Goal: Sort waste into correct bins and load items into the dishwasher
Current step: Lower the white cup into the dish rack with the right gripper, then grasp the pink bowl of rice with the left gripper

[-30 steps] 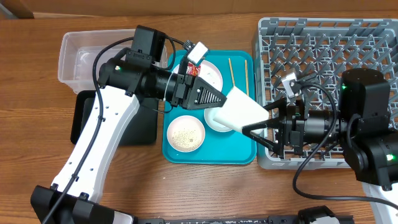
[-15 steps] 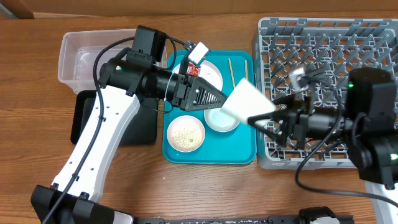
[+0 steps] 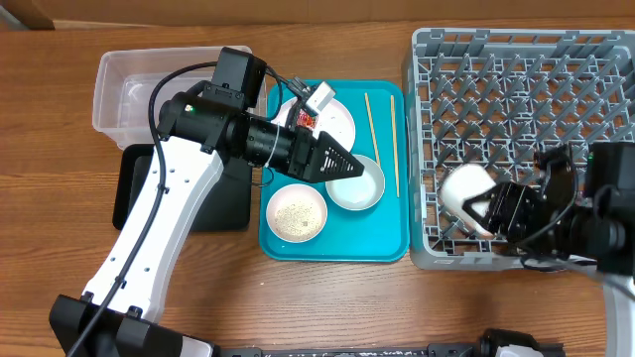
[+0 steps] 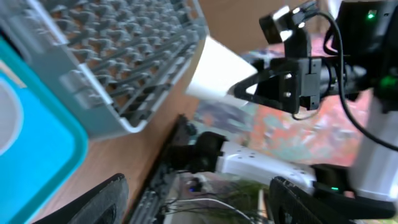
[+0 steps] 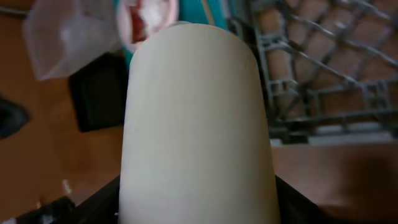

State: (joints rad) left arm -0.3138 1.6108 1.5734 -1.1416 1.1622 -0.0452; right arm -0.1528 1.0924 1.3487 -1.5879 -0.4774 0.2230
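The white cup (image 3: pixel 458 186) slants above the pegs, so my right gripper should stay closed on it and lower it about 9 cm first, then let go of it in the grey rack's front corner (image 3: pixel 435 244).
My right gripper (image 3: pixel 486 206) is shut on a white cup (image 3: pixel 458 186), which it holds on its side over the front left corner of the grey dishwasher rack (image 3: pixel 526 79). In the right wrist view the cup (image 5: pixel 196 118) fills the space between the fingers. My left gripper (image 3: pixel 355 167) is open with nothing in it, above an empty white bowl (image 3: pixel 357 190) on the teal tray (image 3: pixel 337 246). A red wrapper (image 3: pixel 306 120) lies on a white plate (image 3: pixel 332 117). Another bowl (image 3: pixel 296 213) holds rice. Two chopsticks (image 3: pixel 370 124) lie on the teal tray.
A clear tub (image 3: pixel 139 84) stands at the back left, with a black tray (image 3: pixel 134 193) in front of it, partly under my left arm. The rack's upright pegs (image 4: pixel 106 56) rise below the cup. Bare wood runs along the table's front edge.
The left gripper opened and let go of the cup. The right gripper carried the cup to the right, off the teal tray and over the rack's front left corner.
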